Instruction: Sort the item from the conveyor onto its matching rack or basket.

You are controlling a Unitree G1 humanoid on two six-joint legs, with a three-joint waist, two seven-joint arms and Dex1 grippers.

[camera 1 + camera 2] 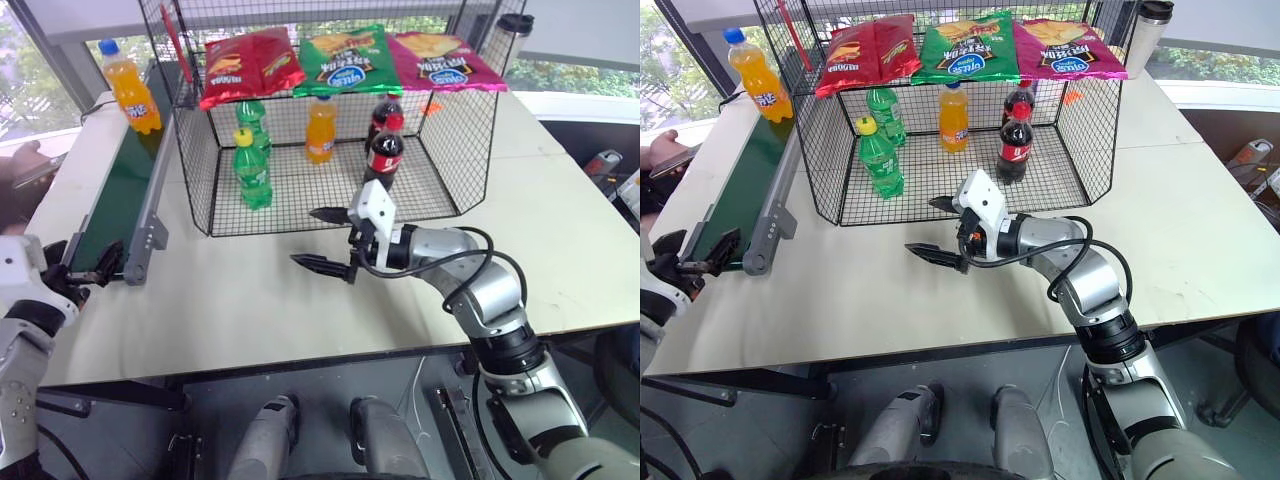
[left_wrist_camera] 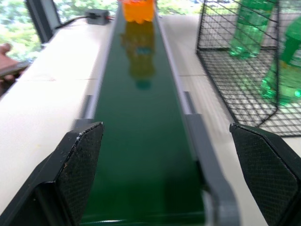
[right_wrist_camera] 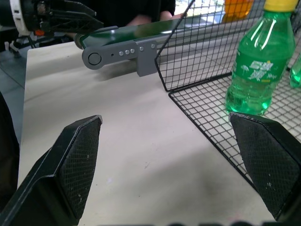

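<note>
My left gripper should wait for the conveyor to bring the orange bottle between its fingers before it closes on it, because its fingers stop well short of the bottle in the left wrist view.
The item, a small orange soda bottle with a blue cap, stands upright at the far end of the dark green conveyor. My left gripper hangs open at the belt's near roller end and points along the belt toward the bottle, well short of it. The black wire-mesh rack stands to the right of the conveyor. In front of the rack's open side, my right gripper is open above the table, pointing left, with nothing between its fingers.
Inside the rack stand two green bottles, a blue-capped orange bottle and two cola bottles. Three chip bags lie on its mesh top. A person's hand rests left of the conveyor. A tumbler stands far right.
</note>
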